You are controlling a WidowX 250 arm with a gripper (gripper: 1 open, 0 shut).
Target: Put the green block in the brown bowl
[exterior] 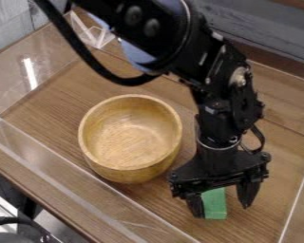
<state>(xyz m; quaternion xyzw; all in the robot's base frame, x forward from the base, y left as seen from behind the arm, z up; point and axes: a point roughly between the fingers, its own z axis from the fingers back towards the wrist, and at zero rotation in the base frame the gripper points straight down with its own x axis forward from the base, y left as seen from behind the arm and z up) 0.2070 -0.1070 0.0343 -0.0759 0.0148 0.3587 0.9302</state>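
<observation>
The gripper grabs the block's long sides next, which gets the green block (216, 203) into the brown bowl (129, 136).
The green block (216, 203) lies flat on the wooden table, just right of the brown bowl (129, 136). My gripper (220, 197) hangs straight down over the block, open, with one dark finger on each side of it. Only the block's near end shows between the fingers; the rest is hidden behind the gripper body. The bowl is round, light wood, and has nothing inside.
A clear plastic wall (41, 161) runs along the table's left and front edges. The black arm (180, 57) reaches in from the upper left, passing above and behind the bowl. Bare wooden tabletop (288, 104) lies to the right.
</observation>
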